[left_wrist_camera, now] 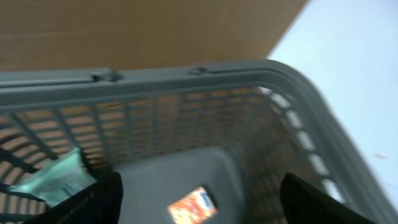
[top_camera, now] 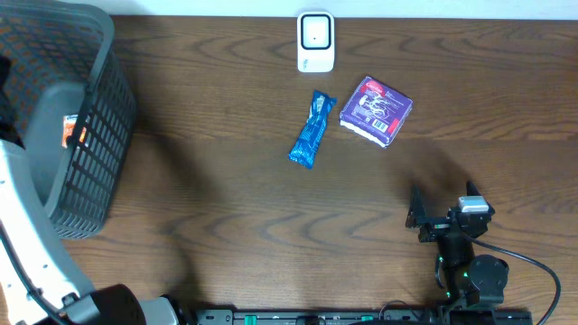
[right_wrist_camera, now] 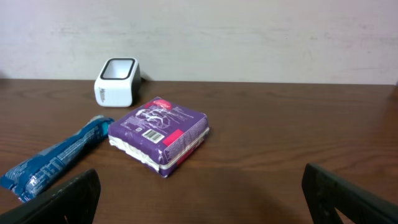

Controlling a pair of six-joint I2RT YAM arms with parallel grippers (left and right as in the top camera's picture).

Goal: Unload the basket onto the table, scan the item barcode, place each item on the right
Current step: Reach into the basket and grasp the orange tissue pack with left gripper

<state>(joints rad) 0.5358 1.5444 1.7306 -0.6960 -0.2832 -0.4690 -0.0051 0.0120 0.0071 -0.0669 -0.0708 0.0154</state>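
Note:
The left gripper will next grab the small orange item across its sides, so that its white end stays free and its barcode can be scanned.
The white barcode scanner (top_camera: pixel 315 41) (right_wrist_camera: pixel 116 81) stands at the table's far edge. In front of it lie a blue packet (top_camera: pixel 312 129) (right_wrist_camera: pixel 53 158) and a purple pack (top_camera: pixel 376 110) (right_wrist_camera: pixel 158 134) with a barcode label on top. My left gripper (left_wrist_camera: pixel 200 188) hangs open over the grey basket (top_camera: pixel 99 99) (left_wrist_camera: pixel 186 78), nothing between its fingers. Below it, on the basket floor, lies a small orange item (left_wrist_camera: pixel 191 206) (top_camera: pixel 70 131); a teal packet (left_wrist_camera: pixel 53 180) leans at the left. My right gripper (top_camera: pixel 442 194) (right_wrist_camera: pixel 199 180) stands open and empty, on the near side of the purple pack.
The basket takes up the table's left end, its mesh walls rising around my left gripper. The white left arm (top_camera: pixel 23 208) runs along the left edge. Bare wood lies between the items and my right gripper.

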